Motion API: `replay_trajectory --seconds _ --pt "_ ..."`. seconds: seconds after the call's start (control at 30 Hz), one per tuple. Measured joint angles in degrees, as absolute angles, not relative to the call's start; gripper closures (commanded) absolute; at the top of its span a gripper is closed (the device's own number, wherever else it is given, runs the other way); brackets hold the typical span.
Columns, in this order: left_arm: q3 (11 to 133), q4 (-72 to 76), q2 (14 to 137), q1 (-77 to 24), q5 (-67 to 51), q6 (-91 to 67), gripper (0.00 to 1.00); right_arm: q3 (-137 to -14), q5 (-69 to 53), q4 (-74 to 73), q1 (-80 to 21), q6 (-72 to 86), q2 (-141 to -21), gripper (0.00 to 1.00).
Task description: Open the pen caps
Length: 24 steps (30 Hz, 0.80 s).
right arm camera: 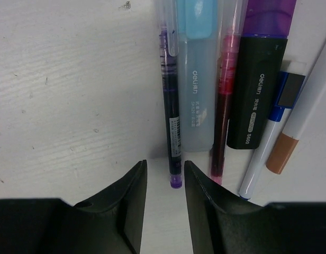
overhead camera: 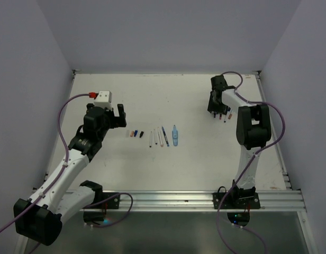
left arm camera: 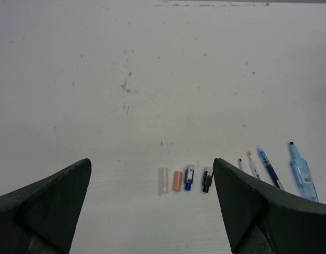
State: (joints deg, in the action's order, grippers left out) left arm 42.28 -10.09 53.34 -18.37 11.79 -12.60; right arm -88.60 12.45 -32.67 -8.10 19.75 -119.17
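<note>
Next, my left gripper grabs the purple pen by its clear cap to open it, leaving the pen's tail to my right gripper.
Four loose pen caps lie in a row: clear [left arm camera: 163, 180], orange [left arm camera: 177, 180], blue [left arm camera: 189, 177] and black [left arm camera: 207, 180]; in the top view they sit at mid-table [overhead camera: 136, 133]. Right of them lie uncapped pens [overhead camera: 162, 137], the last a light-blue one [left arm camera: 302, 172]. My left gripper [left arm camera: 151, 165] is wide open and empty, hovering just left of the caps [overhead camera: 118, 117]. Capped pens lie at the far right [overhead camera: 226, 115]. My right gripper [right arm camera: 165, 164] is narrowly open, its jaws either side of the tail of a thin purple pen [right arm camera: 172, 106], apart from it.
Beside the purple pen lie a light-blue highlighter [right arm camera: 197, 79], a red pen [right arm camera: 224, 106], a black highlighter [right arm camera: 258, 90] with a purple cap [right arm camera: 269, 16], and two white pens [right arm camera: 269, 148]. White walls enclose the table [overhead camera: 195, 164] on three sides.
</note>
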Motion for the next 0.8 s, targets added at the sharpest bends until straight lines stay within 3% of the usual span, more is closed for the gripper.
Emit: replay_trajectory --seconds 0.27,0.47,0.8 --pt "42.28 -10.09 53.58 -18.22 11.77 -12.58 0.00 -88.60 11.84 -32.64 -7.86 19.92 -120.53 0.73" --pt "42.28 -9.96 53.82 -18.00 10.59 -12.69 0.00 -88.14 10.41 -31.83 -7.88 19.29 -120.46 1.00" --pt "44.51 -10.17 58.96 -18.00 2.90 -18.68 0.00 -75.88 4.60 -26.00 -14.94 17.23 -110.69 1.00"
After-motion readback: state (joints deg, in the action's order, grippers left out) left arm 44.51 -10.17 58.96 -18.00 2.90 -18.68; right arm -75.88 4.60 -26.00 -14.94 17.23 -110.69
